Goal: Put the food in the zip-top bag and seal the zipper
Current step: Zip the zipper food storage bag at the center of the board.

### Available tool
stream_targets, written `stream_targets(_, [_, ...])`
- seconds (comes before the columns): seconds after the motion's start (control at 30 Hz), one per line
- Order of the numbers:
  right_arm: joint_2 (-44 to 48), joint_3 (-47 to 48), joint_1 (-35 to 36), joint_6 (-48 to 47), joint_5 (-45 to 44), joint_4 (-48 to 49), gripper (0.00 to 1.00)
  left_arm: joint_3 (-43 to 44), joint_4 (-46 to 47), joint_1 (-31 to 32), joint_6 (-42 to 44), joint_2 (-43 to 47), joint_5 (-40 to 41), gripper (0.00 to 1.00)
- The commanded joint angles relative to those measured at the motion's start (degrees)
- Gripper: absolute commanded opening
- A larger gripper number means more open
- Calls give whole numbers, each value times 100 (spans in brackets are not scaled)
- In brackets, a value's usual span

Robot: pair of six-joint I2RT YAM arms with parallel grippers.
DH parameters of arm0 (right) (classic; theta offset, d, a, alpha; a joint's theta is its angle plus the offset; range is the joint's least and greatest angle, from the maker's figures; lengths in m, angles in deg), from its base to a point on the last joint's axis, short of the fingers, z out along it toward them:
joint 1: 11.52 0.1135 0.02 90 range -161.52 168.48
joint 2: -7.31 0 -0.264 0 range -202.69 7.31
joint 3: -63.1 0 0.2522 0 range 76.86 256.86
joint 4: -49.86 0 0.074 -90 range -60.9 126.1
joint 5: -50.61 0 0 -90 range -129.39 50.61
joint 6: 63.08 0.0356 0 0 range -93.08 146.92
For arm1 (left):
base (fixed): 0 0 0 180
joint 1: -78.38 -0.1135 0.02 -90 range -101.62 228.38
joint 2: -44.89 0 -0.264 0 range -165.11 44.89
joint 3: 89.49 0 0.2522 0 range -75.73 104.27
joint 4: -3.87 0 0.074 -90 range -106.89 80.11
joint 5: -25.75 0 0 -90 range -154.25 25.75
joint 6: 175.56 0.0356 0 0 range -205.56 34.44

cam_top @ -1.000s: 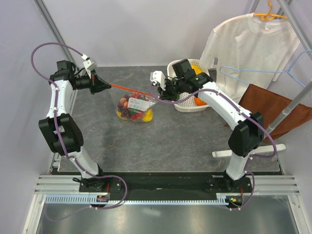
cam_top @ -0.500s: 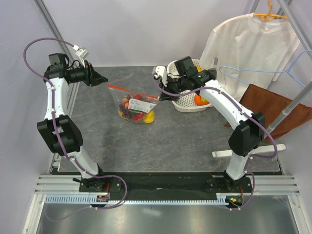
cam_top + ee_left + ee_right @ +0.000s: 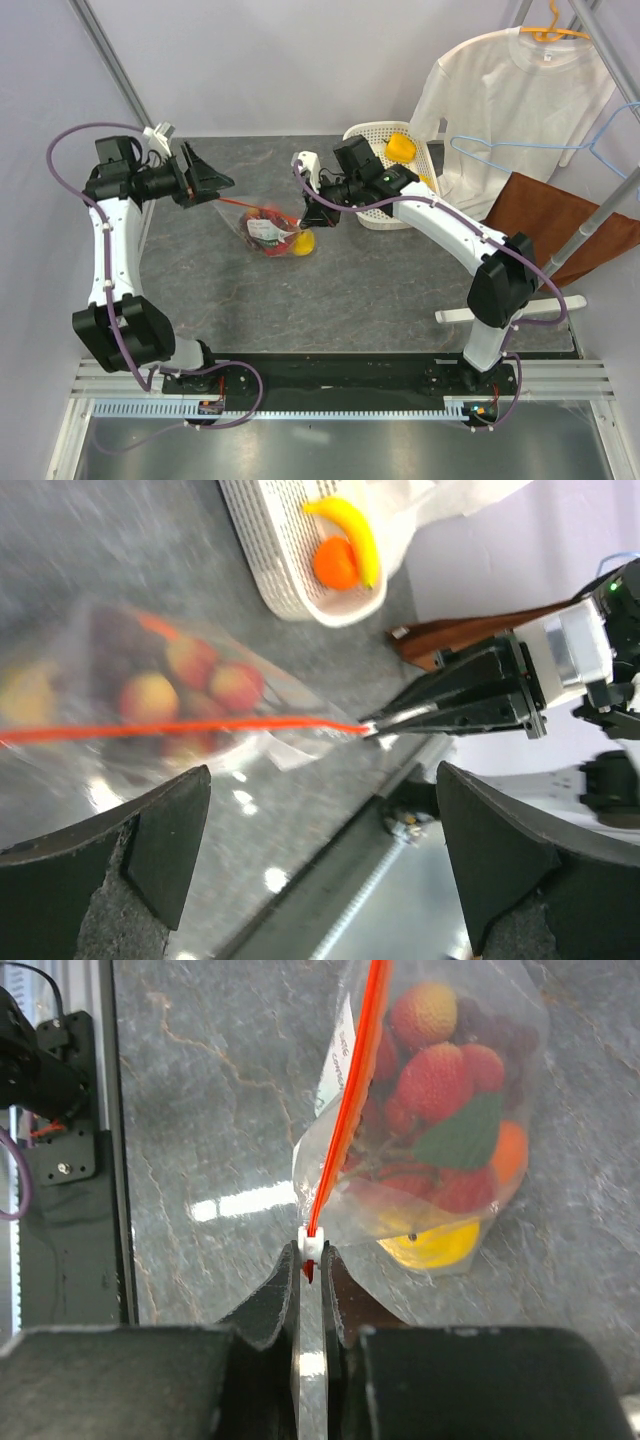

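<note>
My left gripper grabs the orange-red zipper (image 3: pixel 221 199) near its middle next, which lets my right gripper release the white slider while the bag stays held.
The clear zip-top bag (image 3: pixel 270 230) lies on the grey table with the food (image 3: pixel 440 1080) inside: red, yellow and orange toy fruits. In the right wrist view my right gripper (image 3: pixel 314 1260) is shut on the white slider at the end of the orange-red zipper (image 3: pixel 352 1090). The top view puts this gripper (image 3: pixel 314 216) at the bag's right edge. My left gripper (image 3: pixel 208 174) stands wide open just left of the bag, nothing between its fingers (image 3: pixel 110 850). Its own view shows the zipper (image 3: pixel 180 727) stretched towards the right gripper (image 3: pixel 470 695).
Behind the right arm stands a white slotted basket (image 3: pixel 385 200) holding a yellow fruit (image 3: pixel 400 147); an orange (image 3: pixel 335 562) and a banana (image 3: pixel 350 530) also lie in it. At the back right are a white T-shirt (image 3: pixel 510 90) on a hanger, a blue hanger (image 3: pixel 520 150) and brown cloth (image 3: pixel 560 215).
My left gripper opened and let go of the zipper's left end. My right gripper, still shut on the slider, moved left and nearer, and the bag shifted with it.
</note>
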Motion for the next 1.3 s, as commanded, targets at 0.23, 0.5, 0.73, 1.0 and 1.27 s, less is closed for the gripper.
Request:
stream_targets(0.23, [50,-12,416,592,160,948,0,-1829,-349,38,-1701,688,-38,73])
stream_targets(0.5, [120,-135,777,56,99,922,0,-1602,470,415,-2678,716,796,71])
stream_targets(0.73, [-3,58,1111,-199,55,921,0,-1611,137,838,-2854,443,1439,60])
stream_targets(1.0, [76,-38,1313,-472,-68,904,0,-1593,-75,856,-2942,302,1667,42])
stream_targets(1.27, [208,-135,1454,-674,-95,921,0,-1585,-136,839,-2846,162,1580,12])
